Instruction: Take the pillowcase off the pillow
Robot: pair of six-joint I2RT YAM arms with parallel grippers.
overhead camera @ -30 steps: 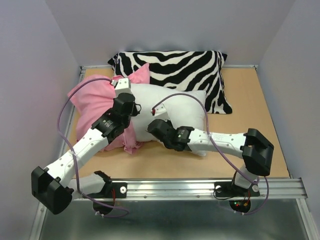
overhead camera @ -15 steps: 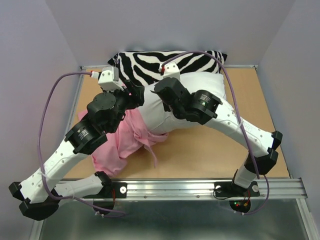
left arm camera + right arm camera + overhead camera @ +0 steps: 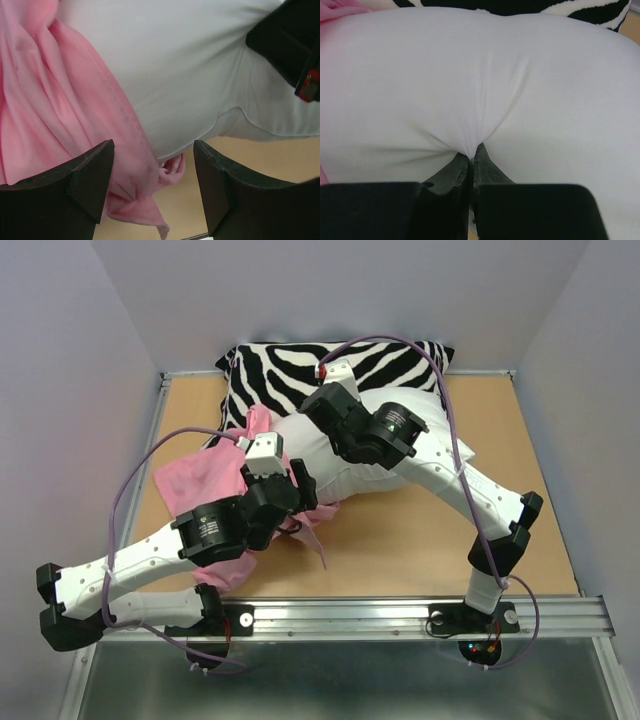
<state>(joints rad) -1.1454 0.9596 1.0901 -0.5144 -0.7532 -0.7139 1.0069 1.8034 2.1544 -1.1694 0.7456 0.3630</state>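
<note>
The white pillow (image 3: 345, 455) needs to slide out of the pink pillowcase, so my left gripper should next grab the pillowcase by its loose hem fold (image 3: 322, 512).
The white pillow (image 3: 345, 455) lies across the middle of the table, raised by the middle of its top face. My right gripper (image 3: 318, 423) is shut on a pinch of its cover (image 3: 471, 150). The pink pillowcase (image 3: 205, 480) is bunched at the pillow's left end and trails under its near-left corner (image 3: 60, 105). My left gripper (image 3: 300, 500) hangs open just over that corner. Its fingers (image 3: 87, 182) stand wide apart with a pink fold (image 3: 145, 210) below the gap, touching neither finger. Whether the pillow's left end is still inside the case is hidden by my left arm.
A zebra-striped pillow (image 3: 300, 365) lies at the back of the table, behind the white one. Bare wooden table (image 3: 420, 540) shows at the near right. A metal rail (image 3: 400, 615) runs along the near edge. Grey walls close in both sides.
My left gripper has opened and let go of the pillowcase, then risen a little toward the near edge. The right arm has lifted the pillow by the middle of its top face and pulled it toward the zebra pillow.
</note>
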